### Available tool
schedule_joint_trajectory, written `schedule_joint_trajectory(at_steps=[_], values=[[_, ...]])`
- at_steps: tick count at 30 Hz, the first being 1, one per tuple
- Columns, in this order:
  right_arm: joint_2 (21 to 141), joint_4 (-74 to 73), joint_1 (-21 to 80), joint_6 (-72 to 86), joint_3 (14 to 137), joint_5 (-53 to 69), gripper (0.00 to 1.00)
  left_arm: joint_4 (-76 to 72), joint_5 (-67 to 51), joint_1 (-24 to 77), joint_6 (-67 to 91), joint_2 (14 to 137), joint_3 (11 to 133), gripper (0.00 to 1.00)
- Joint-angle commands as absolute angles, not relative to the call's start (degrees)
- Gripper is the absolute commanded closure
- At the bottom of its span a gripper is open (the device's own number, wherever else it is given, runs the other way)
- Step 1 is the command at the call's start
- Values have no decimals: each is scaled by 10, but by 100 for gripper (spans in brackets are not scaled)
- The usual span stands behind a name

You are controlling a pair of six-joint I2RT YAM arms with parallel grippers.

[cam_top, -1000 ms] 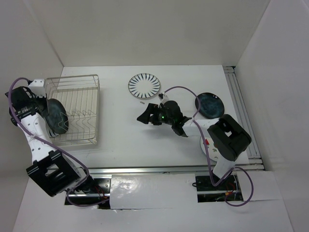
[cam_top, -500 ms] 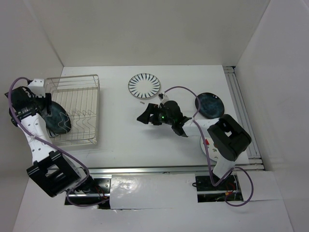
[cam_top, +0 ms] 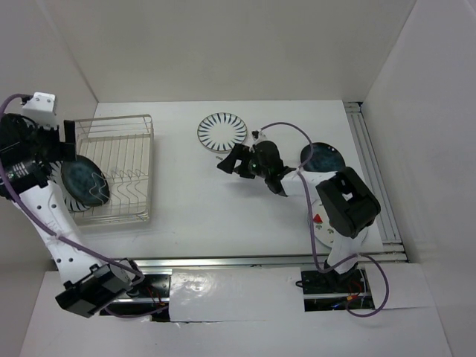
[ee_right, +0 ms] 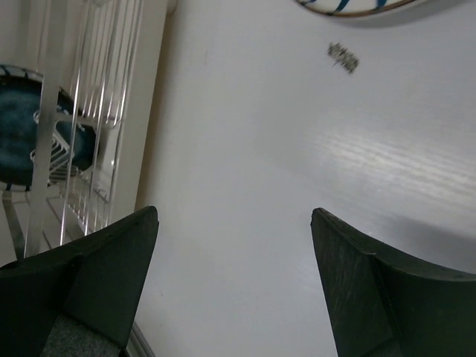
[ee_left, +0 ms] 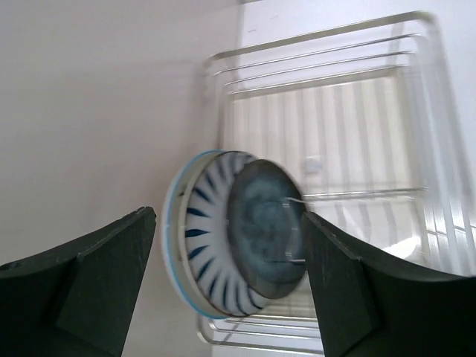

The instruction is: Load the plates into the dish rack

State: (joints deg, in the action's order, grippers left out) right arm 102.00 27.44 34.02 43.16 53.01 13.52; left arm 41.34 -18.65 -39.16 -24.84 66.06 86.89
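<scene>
My right gripper should next grab the flat striped plate's rim farthest from the rack, so the opposite rim stays free and I can hand the plate over to my left gripper.
The wire dish rack stands at the table's left. Three plates stand on edge in its near left part: a light-blue-rimmed one, a white dark-striped one and a dark blue one against it. My left gripper hovers over them, open, its fingers on either side of the three without touching. Another striped plate lies flat at mid-table. My right gripper is open and empty just in front of it. A second dark blue plate lies to the right.
A white plate with a red print lies mostly hidden under the right arm's base. A small dark speck lies on the table near the striped plate. White walls close in the table, and a rail runs along its right edge.
My left gripper opened, let go of the dark blue plate in the rack and pulled back up and away. My right gripper moved a little farther, toward the striped plate on the table.
</scene>
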Motion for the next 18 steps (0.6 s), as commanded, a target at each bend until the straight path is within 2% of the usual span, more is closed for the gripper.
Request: schedule_joint_trajectory(at_steps=[1,5,9,13,18], values=[[1054,262,316,432,583,114,10,528,-294,-365,-220,661,899,8],[1106,218,299,426,656,109,10,544,-293,-289,-132,685,912,8],[1153,180,294,421,725,72,10,511,-239,-194,-33,722,937,7],[1188,140,288,441,766,6,10,483,-180,-110,2,750,948,7],[1213,89,288,458,795,-110,10,460,-150,-62,8,757,937,7]])
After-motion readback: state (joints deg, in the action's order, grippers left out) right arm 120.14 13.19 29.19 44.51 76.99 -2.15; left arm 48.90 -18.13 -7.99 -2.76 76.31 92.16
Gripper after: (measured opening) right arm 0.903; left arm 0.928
